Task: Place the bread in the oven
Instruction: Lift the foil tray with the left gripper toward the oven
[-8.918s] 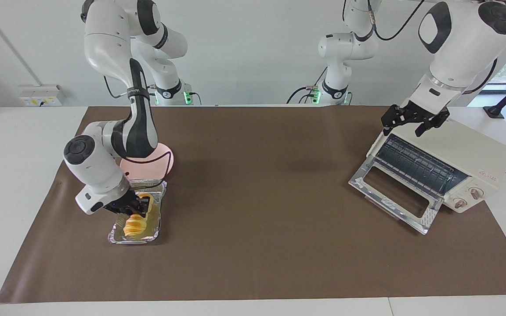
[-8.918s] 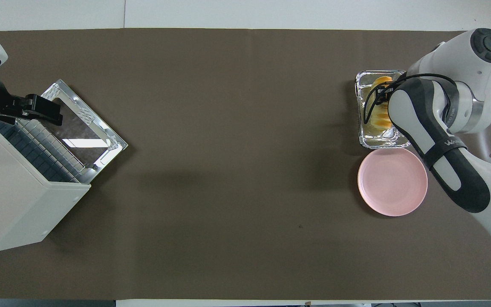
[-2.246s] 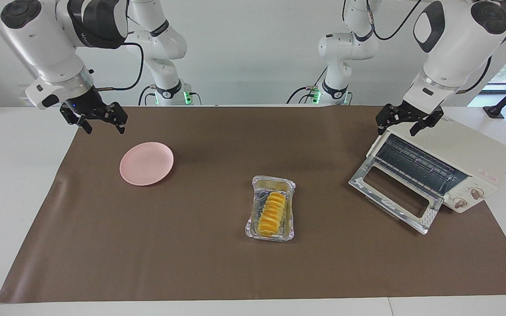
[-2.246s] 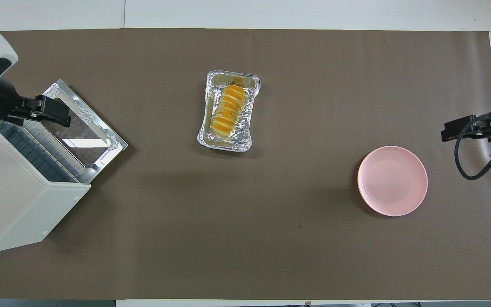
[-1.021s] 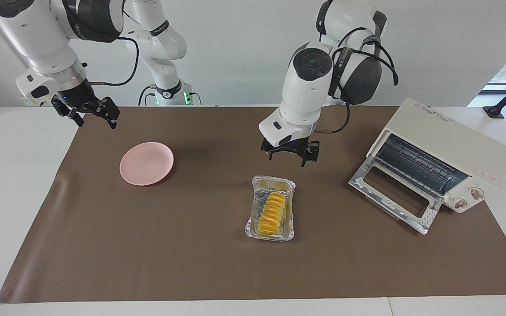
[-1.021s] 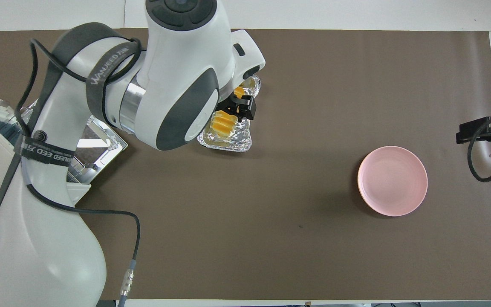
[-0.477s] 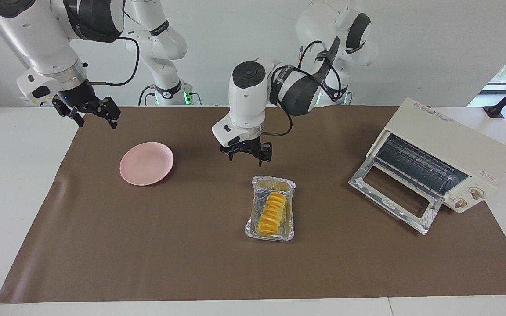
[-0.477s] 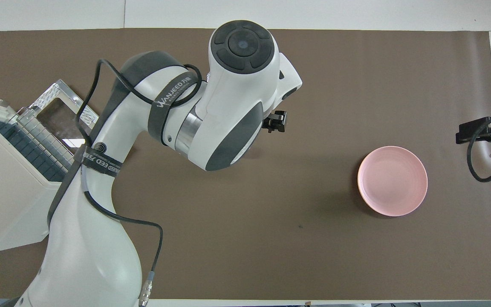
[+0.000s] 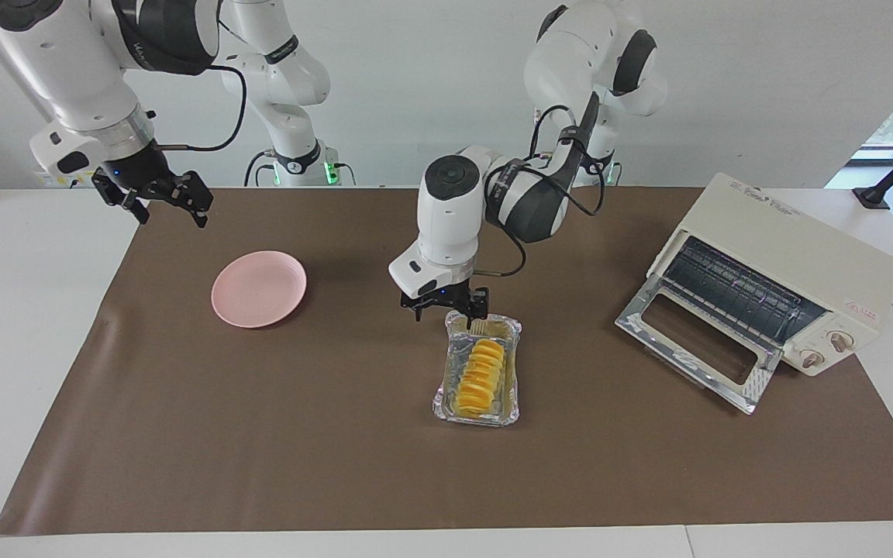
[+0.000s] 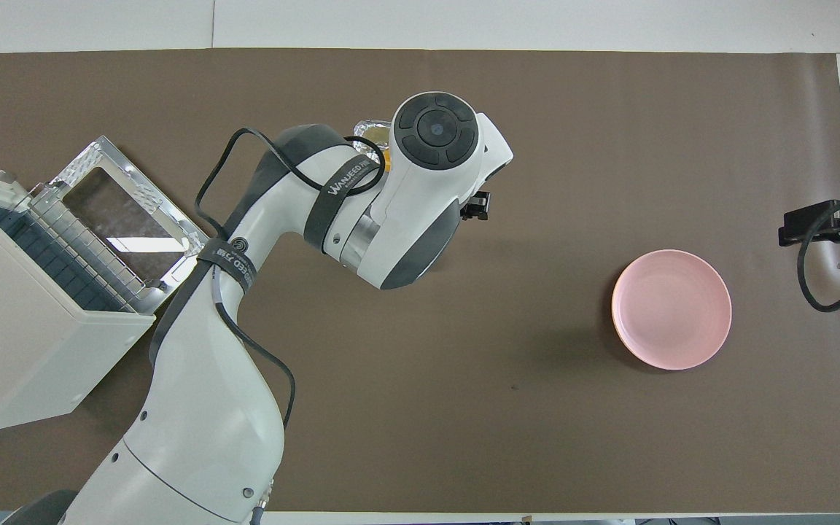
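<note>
My left gripper should next pick up the open foil tray (image 9: 446,406) by its rim, so that the loaf of bread inside can be carried to the oven.
The bread (image 9: 479,377), a row of yellow-orange ridged slices, lies in a crinkled foil tray (image 9: 446,406) in the middle of the mat. My left gripper (image 9: 448,311) hangs open just above the tray's end nearer the robots, one fingertip over the tray rim, with nothing between its fingers. In the overhead view the left arm covers most of the tray; only a sliver of bread (image 10: 386,157) shows. The cream oven (image 9: 795,256) stands at the left arm's end, its door (image 9: 694,350) dropped open. My right gripper (image 9: 169,211) waits open in the air above the mat's corner near the plate.
A round pink plate (image 9: 259,288) sits toward the right arm's end of the brown mat (image 9: 260,434). The oven's wire rack (image 9: 733,291) shows inside the opening. The lowered door juts out over the mat toward the tray.
My left gripper has swung from beside the oven to the table's middle and come down to just above the end of the foil tray nearer the robots. The right arm has risen and moved back toward the mat's edge, its gripper opening.
</note>
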### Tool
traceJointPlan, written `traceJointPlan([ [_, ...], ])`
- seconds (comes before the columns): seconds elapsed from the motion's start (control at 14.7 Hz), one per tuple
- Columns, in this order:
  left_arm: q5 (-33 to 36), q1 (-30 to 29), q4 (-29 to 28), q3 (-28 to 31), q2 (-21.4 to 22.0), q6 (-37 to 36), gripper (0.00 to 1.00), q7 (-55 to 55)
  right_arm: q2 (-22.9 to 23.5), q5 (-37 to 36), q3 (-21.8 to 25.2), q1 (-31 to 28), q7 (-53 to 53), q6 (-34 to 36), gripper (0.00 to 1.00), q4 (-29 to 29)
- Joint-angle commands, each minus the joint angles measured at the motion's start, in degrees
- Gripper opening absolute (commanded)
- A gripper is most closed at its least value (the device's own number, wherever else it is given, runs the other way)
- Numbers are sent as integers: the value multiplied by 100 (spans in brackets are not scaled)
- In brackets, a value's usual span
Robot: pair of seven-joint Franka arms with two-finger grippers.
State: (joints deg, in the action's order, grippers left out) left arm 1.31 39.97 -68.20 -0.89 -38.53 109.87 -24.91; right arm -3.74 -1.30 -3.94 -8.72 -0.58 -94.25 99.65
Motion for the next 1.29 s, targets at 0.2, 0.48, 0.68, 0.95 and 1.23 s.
traceJointPlan([
  [0.2,142,55,351,45,-646,491,100,-66,-30,-55,-72,-77,-47,47,100,11],
  [0.48,124,55,334,63,-709,702,100,-162,-30,-55,-72,-77,-47,47,100,11],
  [0.68,124,64,290,63,-718,729,100,-216,-30,-55,-63,-77,-47,47,100,11],
  [0.95,115,64,237,63,-744,659,88,-392,-30,-55,-72,-77,-47,47,100,11],
  [1.23,115,64,237,63,-727,422,81,-392,-30,-55,-72,-77,-47,47,100,11],
])
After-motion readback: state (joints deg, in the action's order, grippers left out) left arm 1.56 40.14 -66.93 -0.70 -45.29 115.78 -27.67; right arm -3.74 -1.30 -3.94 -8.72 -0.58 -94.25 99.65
